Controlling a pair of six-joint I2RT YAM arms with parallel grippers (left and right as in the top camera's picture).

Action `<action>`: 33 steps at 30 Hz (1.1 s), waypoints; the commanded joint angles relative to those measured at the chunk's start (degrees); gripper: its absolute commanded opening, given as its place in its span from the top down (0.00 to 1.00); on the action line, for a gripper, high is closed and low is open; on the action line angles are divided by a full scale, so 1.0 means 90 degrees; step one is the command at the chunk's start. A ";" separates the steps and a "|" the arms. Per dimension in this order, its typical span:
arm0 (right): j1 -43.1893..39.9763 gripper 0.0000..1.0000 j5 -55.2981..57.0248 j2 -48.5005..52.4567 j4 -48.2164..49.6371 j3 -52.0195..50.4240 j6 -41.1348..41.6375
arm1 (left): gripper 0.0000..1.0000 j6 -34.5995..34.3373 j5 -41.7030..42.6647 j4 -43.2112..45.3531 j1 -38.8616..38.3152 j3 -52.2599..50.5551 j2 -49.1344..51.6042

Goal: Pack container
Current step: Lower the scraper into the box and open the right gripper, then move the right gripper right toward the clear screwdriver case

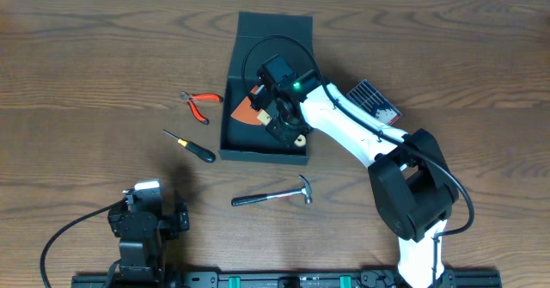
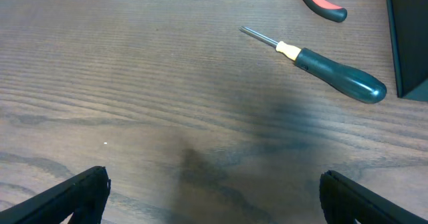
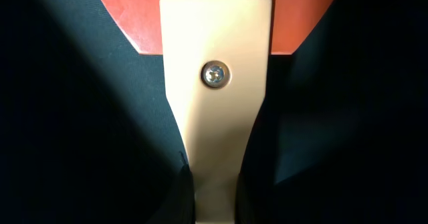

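I should open my right gripper now. The orange blade and the handle's end are inside the container's rim (image 1: 258, 152), so the scraper would rest inside if I let go now.
The container (image 1: 261, 156) is a dark teal-black box with its flap lid (image 1: 275, 27) folded open at the back. My right gripper (image 1: 275, 114) reaches into it, shut on the cream handle (image 3: 215, 117) of a scraper with an orange blade (image 1: 243, 113). In the right wrist view the blade (image 3: 134, 13) lies ahead over the dark box floor, and the fingers (image 3: 215, 207) pinch the handle. My left gripper (image 1: 148, 190) is open and empty at the table's front left; in its own view (image 2: 214, 197) it hangs over bare wood.
Red-handled pliers (image 1: 196, 105) and a dark-handled screwdriver (image 1: 191, 146) lie left of the box; both show in the left wrist view, pliers (image 2: 322, 2) and screwdriver (image 2: 331, 75). A hammer (image 1: 275, 195) lies in front of the box. A small blue packet (image 1: 375, 101) is at its right.
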 commanded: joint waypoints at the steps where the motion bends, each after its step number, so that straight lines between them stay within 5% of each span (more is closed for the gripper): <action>1: -0.0010 0.99 0.0260 0.0007 0.0002 -0.0005 0.0107 | 0.01 0.0063 -0.0075 -0.0019 0.0027 -0.0092 -0.0046; 3: -0.0012 0.98 0.0270 0.0007 -0.0005 -0.0005 0.0107 | 0.01 0.0063 -0.0075 -0.0019 0.0027 -0.0092 -0.0046; 5: -0.0012 0.79 0.0284 0.0007 -0.0007 -0.0005 0.0107 | 0.01 0.0063 -0.0075 -0.0019 0.0027 -0.0092 -0.0046; 8: -0.0012 0.18 0.0284 0.0007 -0.0005 -0.0007 0.0107 | 0.01 0.0063 -0.0075 -0.0019 0.0027 -0.0092 -0.0046; 9: -0.0010 0.04 0.0284 0.0007 -0.0002 -0.0005 0.0104 | 0.01 0.0063 -0.0075 -0.0019 0.0027 -0.0092 -0.0046; 10: -0.0010 0.01 0.0284 0.0005 0.0000 -0.0005 0.0104 | 0.02 0.0063 -0.0075 -0.0019 0.0027 -0.0092 -0.0046; 26: 0.0019 0.01 -0.0168 -0.1331 0.0138 0.0457 0.0107 | 0.01 0.0063 -0.0075 -0.0019 0.0027 -0.0092 -0.0046; 33: -0.0345 0.01 0.2142 -0.2635 -0.0406 0.0622 0.0107 | 0.01 0.0063 -0.0075 -0.0019 0.0027 -0.0092 -0.0046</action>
